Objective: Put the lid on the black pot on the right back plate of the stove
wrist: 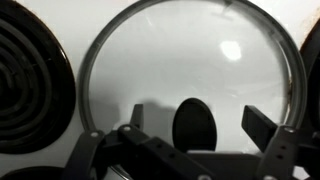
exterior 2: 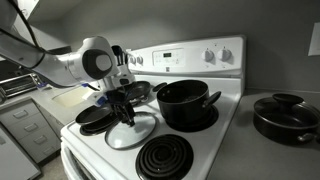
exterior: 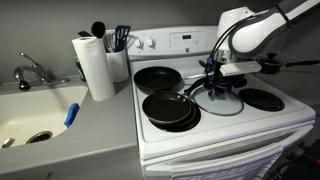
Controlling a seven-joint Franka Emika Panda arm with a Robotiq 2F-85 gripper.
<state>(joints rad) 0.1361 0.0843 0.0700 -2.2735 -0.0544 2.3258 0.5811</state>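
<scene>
My gripper closes on the black knob (exterior: 217, 93) (wrist: 195, 125) now, since the fingers reach down on either side of the knob.
The glass lid (wrist: 190, 60) has a metal rim and a black knob (wrist: 195, 125). It lies flat on the white stovetop in both exterior views (exterior: 226, 102) (exterior 2: 130, 131). My gripper (wrist: 198, 125) hangs just above it, open, with one finger on each side of the knob and a gap to each. The gripper shows in both exterior views (exterior: 214, 86) (exterior 2: 124, 110). The black pot (exterior 2: 185, 105) stands open on a back burner beside the lid. In an exterior view my arm (exterior: 250, 30) hides most of the pot.
Two black frying pans (exterior: 168, 108) (exterior: 157, 77) sit on the burners away from the pot. A bare coil burner (exterior 2: 165, 156) (exterior: 262, 99) is at the front. A second lidded black pot (exterior 2: 286, 116) stands on the counter. A paper towel roll (exterior: 95, 66) and sink (exterior: 35, 115) lie beyond the pans.
</scene>
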